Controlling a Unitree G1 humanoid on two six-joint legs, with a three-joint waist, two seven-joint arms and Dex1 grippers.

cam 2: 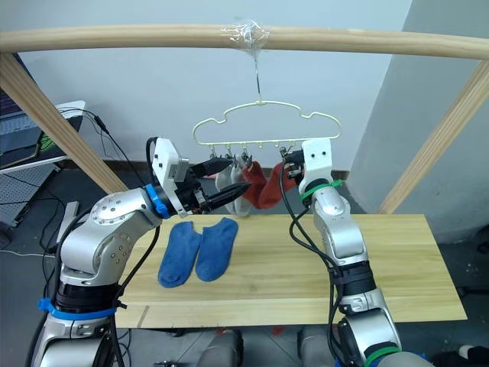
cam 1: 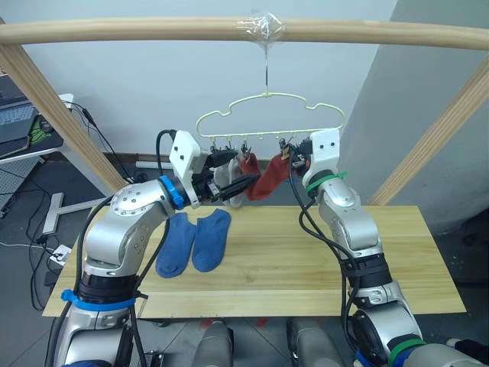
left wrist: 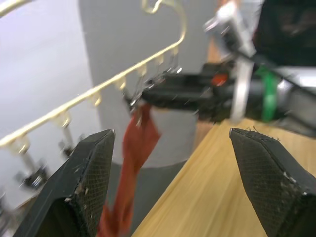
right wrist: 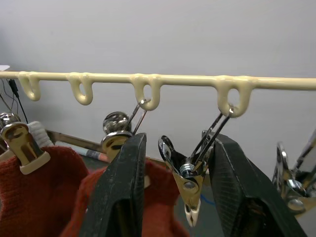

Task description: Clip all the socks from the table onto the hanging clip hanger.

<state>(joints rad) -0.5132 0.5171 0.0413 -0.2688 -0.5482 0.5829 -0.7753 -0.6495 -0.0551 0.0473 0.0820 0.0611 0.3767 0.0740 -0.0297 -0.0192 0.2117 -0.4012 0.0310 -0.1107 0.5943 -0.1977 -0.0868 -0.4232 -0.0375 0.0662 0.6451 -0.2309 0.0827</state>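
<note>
My right gripper grabs the metal clip's handles next, to open the clip's gripping ends for a blue sock.
Two blue socks (cam 1: 192,241) lie side by side on the left part of the table (cam 1: 306,267). The clip hanger (cam 1: 269,115) hangs by its hook from the top pole. Light grey socks (cam 1: 227,180) and two rust-red socks (cam 1: 267,177) hang from its clips. My left gripper (cam 1: 237,172) is open at the hanging socks, just left of the red ones, with nothing held. My right gripper (right wrist: 180,143) is open up at the hanger's bar. A metal clip (right wrist: 190,190) hangs between its fingers, jaws closed and empty, and a red sock (right wrist: 44,182) hangs from the neighbouring clips.
A round wooden pole frame (cam 1: 137,30) spans the top, with slanted legs (cam 1: 57,107) at both sides behind the table. A desk with a laptop (cam 1: 19,122) and cables on the floor are at the far left.
</note>
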